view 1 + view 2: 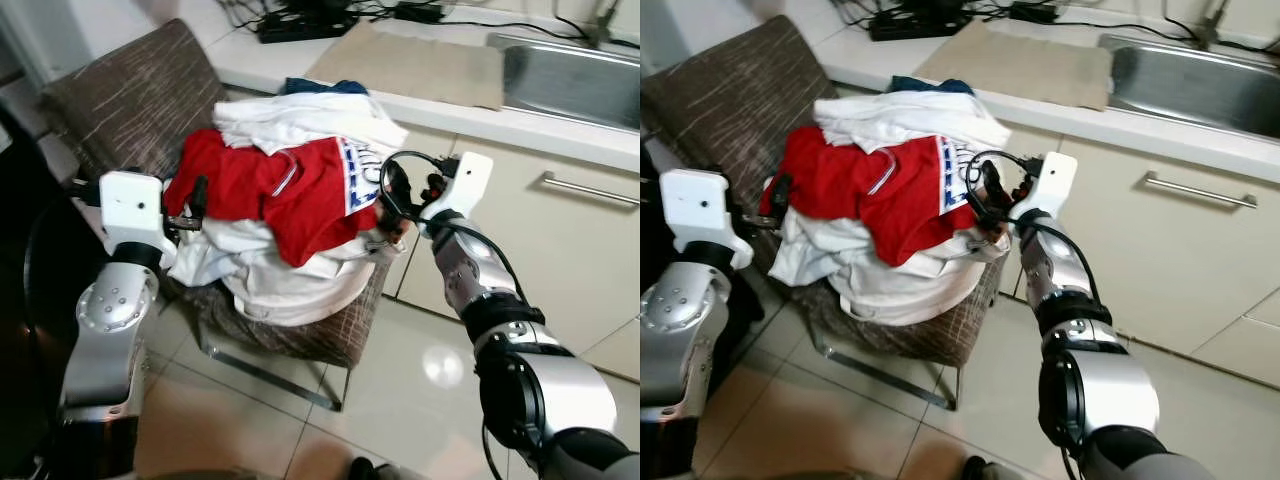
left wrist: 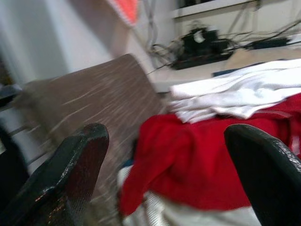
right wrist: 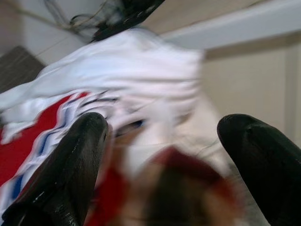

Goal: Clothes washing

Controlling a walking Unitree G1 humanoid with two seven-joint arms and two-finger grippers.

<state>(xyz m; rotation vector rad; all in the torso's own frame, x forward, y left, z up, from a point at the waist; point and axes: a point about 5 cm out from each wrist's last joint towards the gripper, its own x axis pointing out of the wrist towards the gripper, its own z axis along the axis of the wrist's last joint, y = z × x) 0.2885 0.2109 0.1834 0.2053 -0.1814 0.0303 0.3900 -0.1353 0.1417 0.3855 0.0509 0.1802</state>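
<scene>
My right gripper grabs the red garment by its white and blue striped edge (image 1: 362, 176) next, since the red body (image 1: 240, 182) lies slack across the heap.
A heap of clothes lies on a brown woven chair (image 1: 130, 95). A red garment (image 1: 290, 195) with a white and blue striped edge is draped across the top, with white garments (image 1: 300, 115) above and below it. My left gripper (image 1: 198, 205) is at the heap's left side, open, level with the red sleeve (image 2: 178, 165). My right gripper (image 1: 392, 195) is at the heap's right side, against the striped edge. Its fingers (image 3: 70, 165) stand wide apart, open, with the cloth just ahead of them.
Behind the chair runs a white counter (image 1: 560, 130) with a beige mat (image 1: 420, 65), a steel sink (image 1: 575, 80) and a tangle of black cables (image 1: 300, 20). A cabinet front with a metal handle (image 1: 590, 188) is right of the chair. Glossy tiled floor (image 1: 400, 400) lies below.
</scene>
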